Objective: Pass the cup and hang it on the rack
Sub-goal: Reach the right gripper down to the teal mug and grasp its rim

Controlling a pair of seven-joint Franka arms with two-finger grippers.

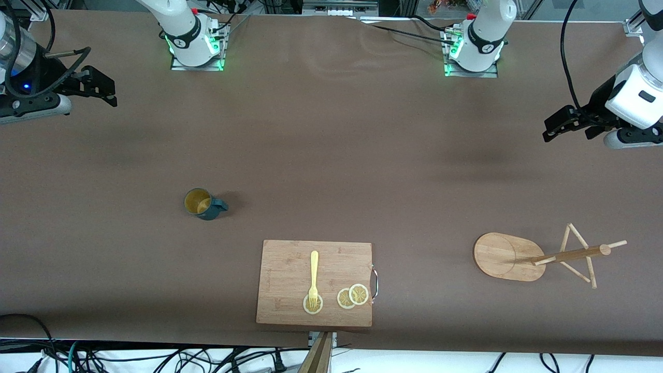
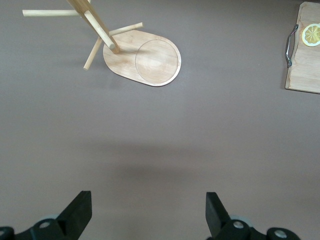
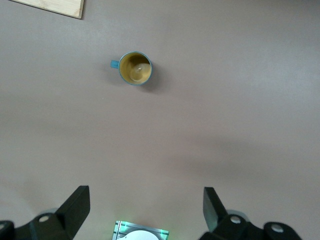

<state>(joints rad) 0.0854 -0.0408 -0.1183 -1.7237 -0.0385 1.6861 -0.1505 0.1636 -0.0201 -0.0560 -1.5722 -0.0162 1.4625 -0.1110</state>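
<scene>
I will grab the cup with my right gripper by its rim (image 1: 186,199) opposite the handle, so the handle stays free to hang on the rack.
The cup (image 1: 204,203), dark teal with a mustard-yellow inside, stands upright on the brown table toward the right arm's end; it also shows in the right wrist view (image 3: 136,68). The wooden rack (image 1: 544,256) stands on its oval base toward the left arm's end, about as near to the front camera as the cutting board; the left wrist view shows it too (image 2: 145,57). My right gripper (image 1: 103,88) (image 3: 146,195) is open and empty, high over its end of the table. My left gripper (image 1: 551,129) (image 2: 147,200) is open and empty, high over its end.
A wooden cutting board (image 1: 316,282) lies between cup and rack, nearer to the front camera, carrying a yellow fork (image 1: 313,277) and lemon slices (image 1: 352,296). Its metal handle (image 2: 289,45) faces the rack. The right arm's base (image 3: 140,232) shows under the right gripper.
</scene>
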